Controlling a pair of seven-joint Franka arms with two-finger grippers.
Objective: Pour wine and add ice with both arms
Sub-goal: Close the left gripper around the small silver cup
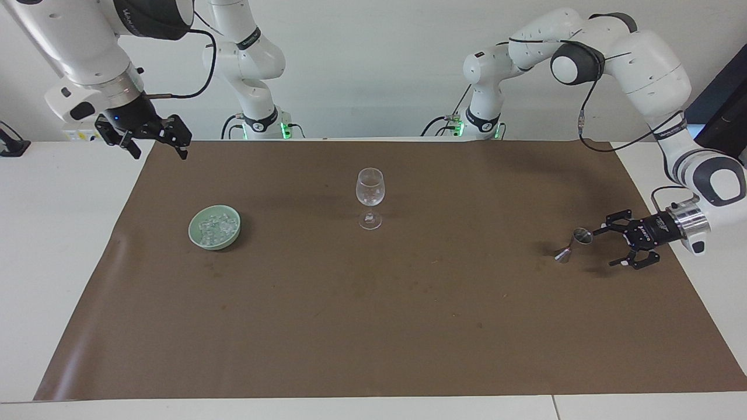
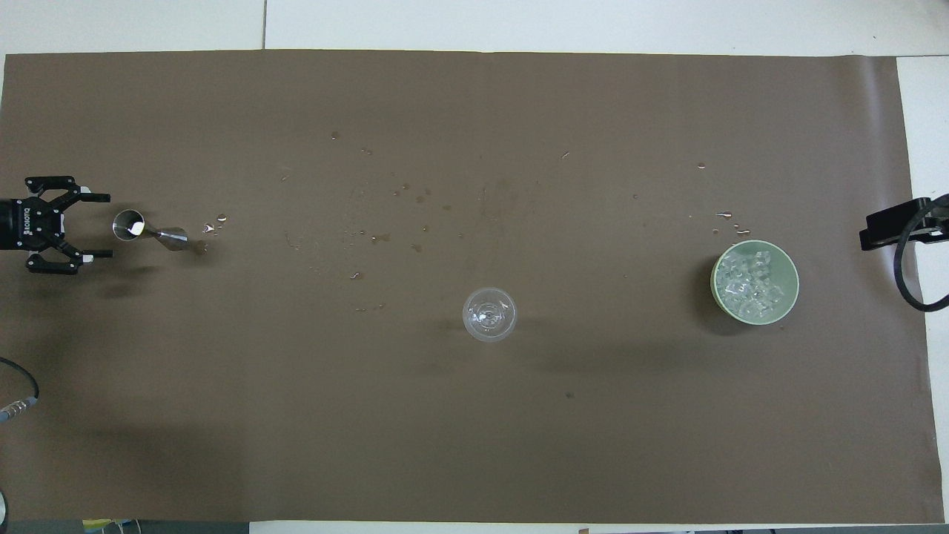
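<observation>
Both cups of the jigger slope outward, so the robot's left gripper should grip the jigger by its narrow middle (image 2: pixel 156 232).
A small metal jigger (image 1: pixel 574 242) stands on the brown mat toward the left arm's end; it also shows in the overhead view (image 2: pixel 150 231). My left gripper (image 1: pixel 604 248) is open and low over the mat, its tips just short of the jigger's upper cup, as the overhead view (image 2: pixel 108 226) shows. A clear wine glass (image 1: pixel 370 191) (image 2: pixel 489 314) stands mid-mat. A green bowl (image 1: pixel 195 236) (image 2: pixel 718 293) holds the ice (image 1: pixel 214 226) (image 2: pixel 752 280) toward the right arm's end. My right gripper (image 1: pixel 159 151) is open and waits above the mat's edge at that end.
Small liquid drops (image 2: pixel 385 237) are scattered on the brown mat (image 1: pixel 373 326) between the jigger and the glass. White table (image 1: pixel 52 245) borders the mat. The right arm's cable (image 2: pixel 908 274) hangs beside the bowl in the overhead view.
</observation>
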